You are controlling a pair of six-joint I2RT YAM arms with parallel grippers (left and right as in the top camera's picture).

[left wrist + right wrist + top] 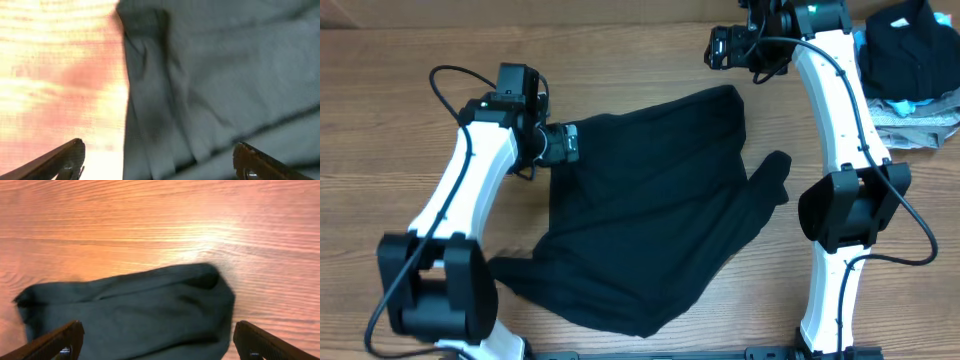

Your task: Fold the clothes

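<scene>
Next, my left gripper grips the black garment's far-edge corner (pixel 575 126) (pixel 142 21), opposite my right gripper's corner, to spread the garment flat for folding.
A black short-sleeved garment (pixel 650 210) lies spread and rumpled on the wooden table (pixel 380 110). One sleeve (pixel 775 180) sticks out to the right, another part trails to the lower left. My left gripper (pixel 570 142) is open at the garment's upper left edge; in the left wrist view its fingers (pixel 159 160) straddle the cloth's edge (pixel 200 75). My right gripper (pixel 720 48) is open above the garment's top right corner; that corner (pixel 145 310) lies between its fingers (pixel 157 340), which are apart from it.
A pile of other clothes (pixel 910 70), black on top with grey and blue beneath, sits at the table's far right corner, beside the right arm.
</scene>
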